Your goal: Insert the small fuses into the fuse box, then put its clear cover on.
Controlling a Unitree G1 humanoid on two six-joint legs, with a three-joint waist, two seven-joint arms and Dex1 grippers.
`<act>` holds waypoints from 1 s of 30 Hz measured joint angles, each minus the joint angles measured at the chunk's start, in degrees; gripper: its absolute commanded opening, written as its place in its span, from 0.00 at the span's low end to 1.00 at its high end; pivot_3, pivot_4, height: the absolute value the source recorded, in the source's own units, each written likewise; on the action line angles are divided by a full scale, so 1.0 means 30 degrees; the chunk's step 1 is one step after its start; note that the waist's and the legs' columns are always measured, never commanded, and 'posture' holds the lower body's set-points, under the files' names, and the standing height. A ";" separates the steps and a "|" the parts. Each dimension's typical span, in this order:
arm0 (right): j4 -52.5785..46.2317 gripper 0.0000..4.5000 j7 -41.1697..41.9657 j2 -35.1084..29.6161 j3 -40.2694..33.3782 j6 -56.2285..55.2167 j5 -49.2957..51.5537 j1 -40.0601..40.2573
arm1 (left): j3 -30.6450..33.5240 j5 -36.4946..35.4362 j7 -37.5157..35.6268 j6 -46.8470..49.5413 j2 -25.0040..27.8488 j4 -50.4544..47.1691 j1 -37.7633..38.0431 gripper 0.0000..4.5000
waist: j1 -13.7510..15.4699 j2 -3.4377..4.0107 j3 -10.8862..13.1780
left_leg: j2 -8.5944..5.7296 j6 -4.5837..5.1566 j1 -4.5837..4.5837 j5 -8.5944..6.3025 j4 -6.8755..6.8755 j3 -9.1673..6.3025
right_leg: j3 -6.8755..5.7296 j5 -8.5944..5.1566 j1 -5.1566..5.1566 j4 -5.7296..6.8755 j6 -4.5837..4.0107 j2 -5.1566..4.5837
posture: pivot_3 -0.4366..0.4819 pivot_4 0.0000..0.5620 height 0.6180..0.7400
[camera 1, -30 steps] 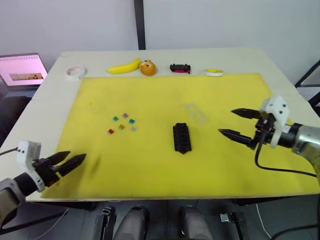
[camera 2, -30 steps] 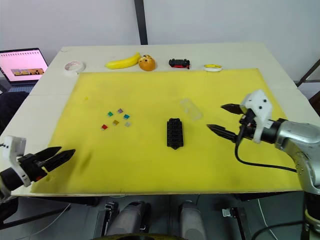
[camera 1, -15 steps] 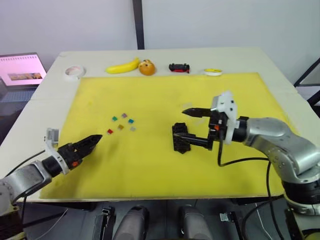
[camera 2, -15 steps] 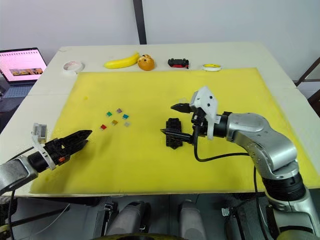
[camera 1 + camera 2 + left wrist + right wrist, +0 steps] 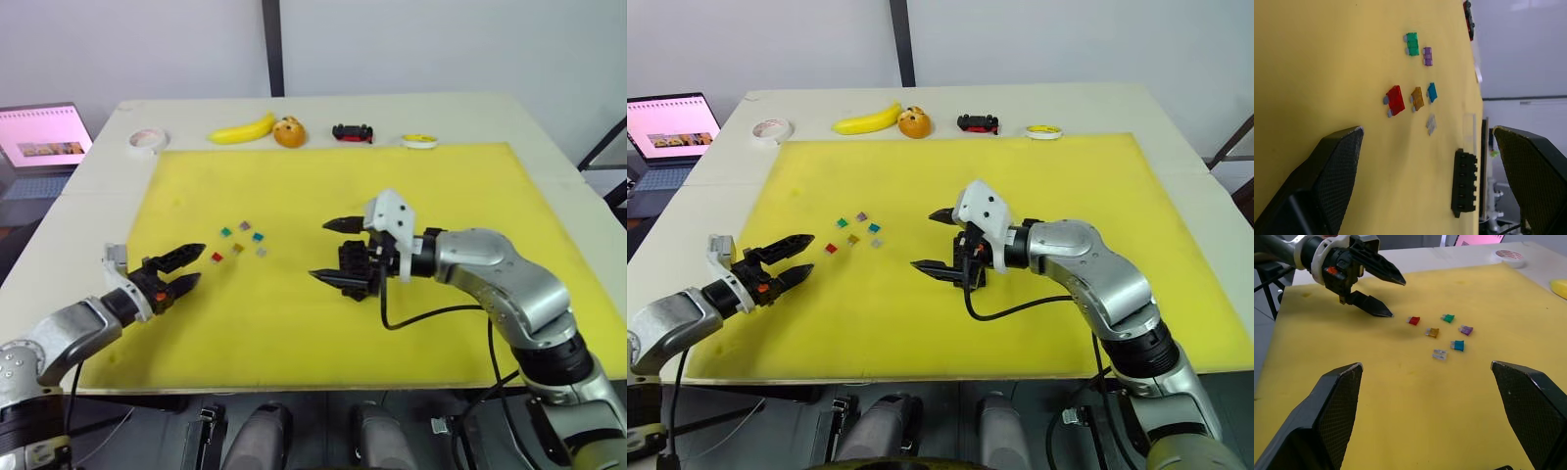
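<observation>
The small red fuse [image 5: 1396, 100] needs to go into the fuse box [image 5: 1464, 183], so my left gripper will pick it up by its metal prongs next.
Several small fuses lie loose on the yellow mat [image 5: 294, 186]: red [image 5: 217, 258], orange [image 5: 237, 249], green [image 5: 225, 232], purple [image 5: 244, 225], teal [image 5: 258, 236] and grey [image 5: 262, 252]. The black fuse box [image 5: 351, 258] lies at mid-mat. My right gripper [image 5: 319, 251] hangs open over it, one finger on each side, tips pointing left past the box. My left gripper [image 5: 198, 262] is open just left of the red fuse, holding nothing. In the left wrist view the clear cover [image 5: 1469, 128] lies beyond the fuse box [image 5: 1463, 183].
Along the table's far edge sit a tape roll [image 5: 148, 141], a banana [image 5: 243, 129], a round orange fruit [image 5: 289, 132], a black-and-red toy car [image 5: 353, 132] and a small yellow-white roll [image 5: 419, 141]. A laptop [image 5: 44, 137] stands off the table's left side.
My right gripper has swung left from the mat's right side to over the fuse box. My left gripper has moved up from the front-left corner toward the fuses.
</observation>
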 measured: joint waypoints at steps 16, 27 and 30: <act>-0.0396 0.99 -0.0850 0.0305 0.0023 0.0438 -0.0785 0.0642 | -0.1302 0.0727 -0.1024 0.0057 -0.0258 0.1773 -0.1472 1.00 | 0.0059 0.0011 -0.0008 | -0.0022 0.0007 0.0001 -0.0002 0.0004 -0.0017 | -0.0007 0.0000 0.0019 -0.0001 0.0000 -0.0002 | 0.48 0.27 1.00; -0.1124 0.99 -0.1044 -0.0059 -0.0464 0.0889 -0.0762 0.1152 | -0.1217 0.3164 -0.3038 0.0200 -0.0970 0.3490 -0.2695 1.00 | 0.0096 0.0072 -0.0045 | -0.0040 0.0032 0.0020 -0.0013 0.0003 -0.0066 | -0.0032 0.0000 0.0062 0.0004 -0.0001 -0.0003 | 0.48 0.27 1.00; -0.1124 0.99 -0.1042 -0.0059 -0.0629 0.0890 -0.0767 0.1150 | -0.1082 0.3679 -0.3490 0.0201 -0.1230 0.3493 -0.2701 1.00 | 0.0102 0.0091 -0.0056 | -0.0042 0.0033 0.0021 -0.0014 0.0003 -0.0073 | -0.0035 0.0000 0.0068 0.0003 -0.0001 -0.0006 | 0.48 0.27 1.00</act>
